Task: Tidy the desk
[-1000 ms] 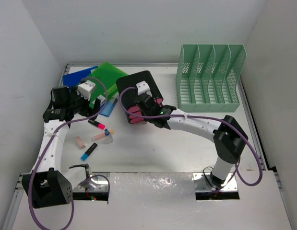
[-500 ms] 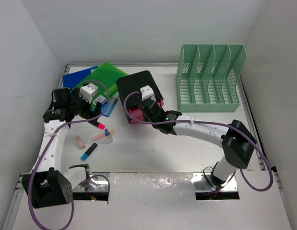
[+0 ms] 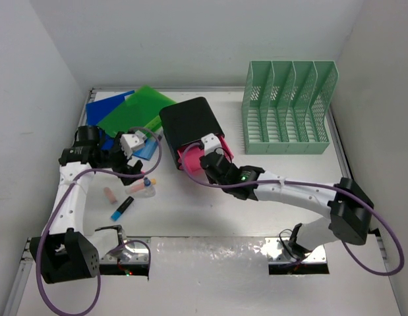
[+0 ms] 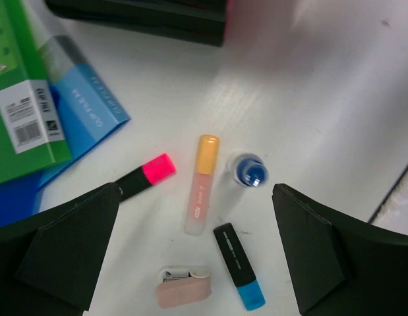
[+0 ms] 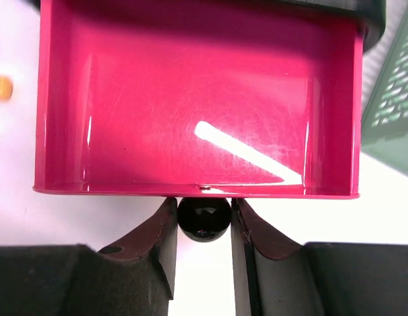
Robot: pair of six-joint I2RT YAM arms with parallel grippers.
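I should grab the blue-capped tube by its clear body just below the cap [image 3: 147,182] [image 4: 252,172] with my left gripper next, so the lower part of the tube's body stays free for my right gripper.
The white desk [image 3: 256,191] holds a black box [image 3: 190,122] whose pink drawer [image 3: 194,157] stands pulled out and empty in the right wrist view [image 5: 197,99]. My right gripper [image 5: 204,220] is shut on the drawer's black knob [image 5: 204,218]. My left gripper [image 4: 194,247] is open and empty above loose stationery: a pink-capped highlighter [image 4: 145,176], an orange-capped pen [image 4: 200,185], a blue-capped tube [image 4: 248,171], a blue-tipped highlighter [image 4: 238,265] and a small pink stapler [image 4: 184,288].
A green folder [image 3: 134,112] and a blue folder [image 3: 101,105] lie at the back left, with a light blue booklet [image 4: 85,105] beside them. A mint-green mesh file rack [image 3: 287,108] stands at the back right. Silver rails edge the desk.
My right gripper has drawn back toward the near edge, pulling the pink drawer out of the black box. My left gripper has swung nearer, over the loose pens.
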